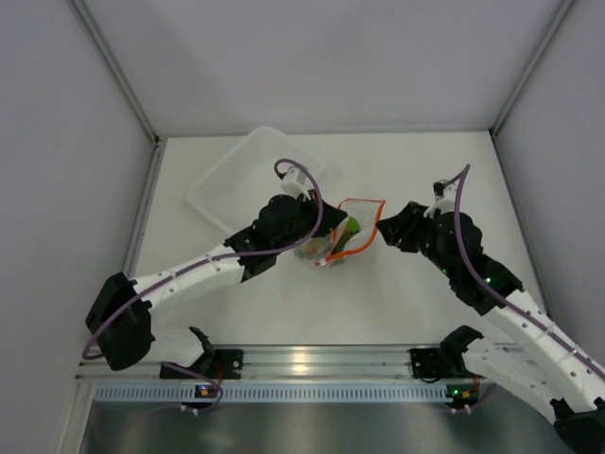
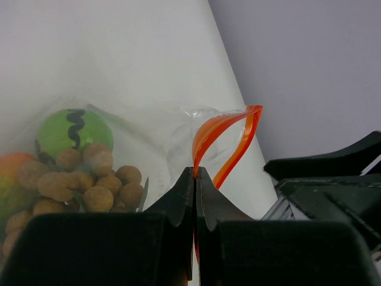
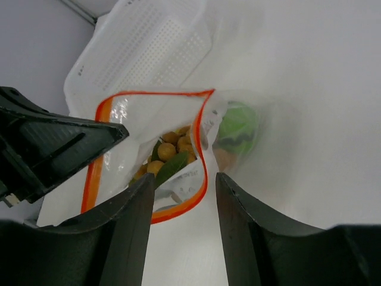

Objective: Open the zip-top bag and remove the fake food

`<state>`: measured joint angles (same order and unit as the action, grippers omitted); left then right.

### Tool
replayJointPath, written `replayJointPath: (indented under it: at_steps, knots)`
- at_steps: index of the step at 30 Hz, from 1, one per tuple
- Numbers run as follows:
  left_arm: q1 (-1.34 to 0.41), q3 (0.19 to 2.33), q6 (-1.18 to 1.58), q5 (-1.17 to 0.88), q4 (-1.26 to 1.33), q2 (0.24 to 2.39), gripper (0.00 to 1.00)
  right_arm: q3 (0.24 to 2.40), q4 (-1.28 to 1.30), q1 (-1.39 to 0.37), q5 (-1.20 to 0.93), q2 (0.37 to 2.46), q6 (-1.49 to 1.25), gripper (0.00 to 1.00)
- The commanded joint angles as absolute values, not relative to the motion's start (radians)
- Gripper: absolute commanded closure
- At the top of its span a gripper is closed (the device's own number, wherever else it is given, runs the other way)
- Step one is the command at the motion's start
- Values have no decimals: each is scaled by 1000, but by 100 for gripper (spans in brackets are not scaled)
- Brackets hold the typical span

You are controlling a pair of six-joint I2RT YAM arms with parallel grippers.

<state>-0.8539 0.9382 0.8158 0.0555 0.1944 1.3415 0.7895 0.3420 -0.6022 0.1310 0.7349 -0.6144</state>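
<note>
Next, my right gripper grabs the bag's free red-orange edge [image 1: 374, 233] [image 3: 198, 195] to hold the bag open, so my left gripper gets to remove food.
The zip-top bag [image 1: 348, 235] lies mid-table with its red-orange mouth [image 3: 202, 143] gaping open. Inside show the tan-brown ball cluster [image 2: 89, 179], the green ball with a dark mark [image 2: 71, 130] and an orange piece [image 2: 12, 165] at the left edge. My left gripper [image 2: 196, 173] is shut on one lip of the bag's zip strip [image 2: 220, 128]; in the top view it sits on the bag's left side [image 1: 317, 241]. My right gripper [image 3: 184, 185] is open and empty, just short of the bag's mouth, to its right in the top view [image 1: 386, 235].
A rigid white plastic tray [image 1: 248, 175] lies behind the left gripper, at the back left of the bag; its perforated wall shows in the right wrist view [image 3: 149, 42]. Grey walls enclose the white table on three sides.
</note>
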Motion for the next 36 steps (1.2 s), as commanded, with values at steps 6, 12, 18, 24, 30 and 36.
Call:
replayJointPath:
  at_steps: [6,12,18,24,30,36]
  knots:
    - [-870,910,997,193,383,1358,100,680,104,-614,104,834,-798,53]
    - [-879,913,1014,187,403,1376,100,655,25,-614,129,920,-821,58]
    - [-890,891,1015,248,411,1362,100,632,-6,-618,97,968,-816,90]
    - [-890,815,1006,377,410,1296,100,630,194,-614,277,874,-660,100]
    - [-891,738,989,491,408,1218,100,643,343,-546,350,822,-494,100]
    - [-890,729,927,563,341,1155,100,803,550,-434,434,845,-305,100]
